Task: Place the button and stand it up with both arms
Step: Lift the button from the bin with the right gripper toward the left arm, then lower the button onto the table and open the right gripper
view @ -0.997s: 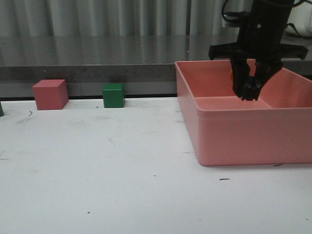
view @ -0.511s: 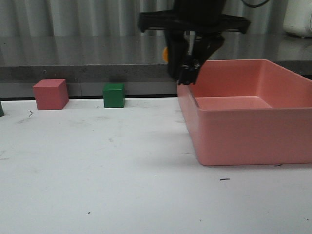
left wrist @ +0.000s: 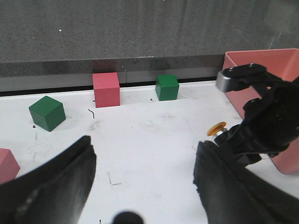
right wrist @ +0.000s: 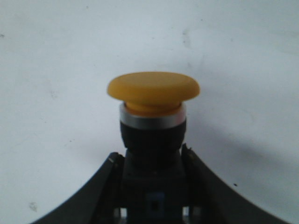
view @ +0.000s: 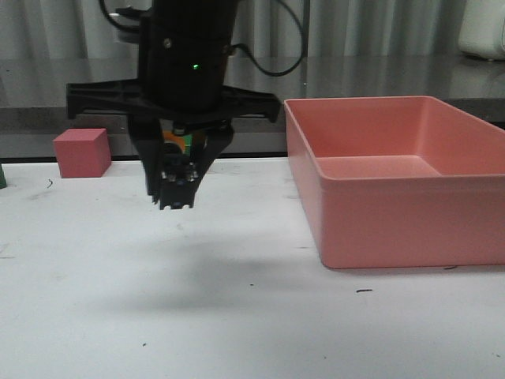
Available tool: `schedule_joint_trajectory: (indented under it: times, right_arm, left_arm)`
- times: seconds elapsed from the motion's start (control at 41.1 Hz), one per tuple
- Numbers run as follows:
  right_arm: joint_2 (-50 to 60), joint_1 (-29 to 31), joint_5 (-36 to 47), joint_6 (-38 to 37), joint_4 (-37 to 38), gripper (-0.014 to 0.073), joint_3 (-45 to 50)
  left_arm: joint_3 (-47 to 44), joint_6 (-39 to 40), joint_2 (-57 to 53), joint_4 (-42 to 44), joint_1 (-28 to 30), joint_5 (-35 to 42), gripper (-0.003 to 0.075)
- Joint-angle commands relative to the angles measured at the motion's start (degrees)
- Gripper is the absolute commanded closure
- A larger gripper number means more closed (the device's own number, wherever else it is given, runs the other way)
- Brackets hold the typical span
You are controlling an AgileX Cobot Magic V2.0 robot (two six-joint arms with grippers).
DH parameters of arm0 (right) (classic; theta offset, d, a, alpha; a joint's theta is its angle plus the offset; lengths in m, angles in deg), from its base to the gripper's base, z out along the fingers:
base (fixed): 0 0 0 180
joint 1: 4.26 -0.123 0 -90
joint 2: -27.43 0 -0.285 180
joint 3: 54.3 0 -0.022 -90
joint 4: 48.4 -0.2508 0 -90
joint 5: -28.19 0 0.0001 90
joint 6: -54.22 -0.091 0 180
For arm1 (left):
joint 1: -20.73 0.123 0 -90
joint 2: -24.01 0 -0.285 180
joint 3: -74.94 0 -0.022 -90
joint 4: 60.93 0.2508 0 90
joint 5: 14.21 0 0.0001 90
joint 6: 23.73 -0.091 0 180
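My right gripper holds the button too high to release yet: the button's black body hangs above the white table and its shadow in the front view. I should lower the button about 7 cm and move it about 5 cm away from the pink bin first, then open my right gripper.
My right gripper is shut on the button, which has a yellow mushroom cap, a silver collar and a black body. It holds the button above the white table, left of the pink bin. In the front view only a bit of the yellow cap shows between the fingers. In the left wrist view the cap sticks out of the right gripper. My left gripper is open and empty above the table, left of the right gripper. It is out of the front view.
A pink cube and a green cube stand by the table's back edge. Another green cube and another pink cube lie further left. The pink bin takes up the right side.
My right arm has lifted the button out of the pink bin and carried it left, then down over the table in front of the green cube.
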Motion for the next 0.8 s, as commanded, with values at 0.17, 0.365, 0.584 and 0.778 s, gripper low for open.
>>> schedule_joint_trajectory:
  times: [0.17, 0.365, 0.584, 0.778]
  right_arm:
    - [-8.01, -2.05, -5.28, -7.02, 0.47, 0.0354, -15.73]
    - [-13.4, -2.11, -9.1, -12.25, 0.47, 0.0354, -22.47]
    - [-15.44, -2.11, -8.6, -17.47, 0.96, 0.0354, -23.33]
    - [-15.76, -2.05, -7.67, -18.54, 0.96, 0.0352, -23.33]
  left_arm:
    - [1.84, 0.51, 0.74, -0.77, -0.39, 4.68, 0.0281]
    - [1.84, 0.51, 0.74, -0.77, -0.39, 4.68, 0.0281]
    - [1.84, 0.51, 0.74, -0.77, -0.39, 4.68, 0.0281]
    - [1.84, 0.51, 0.74, -0.77, -0.39, 4.68, 0.0281]
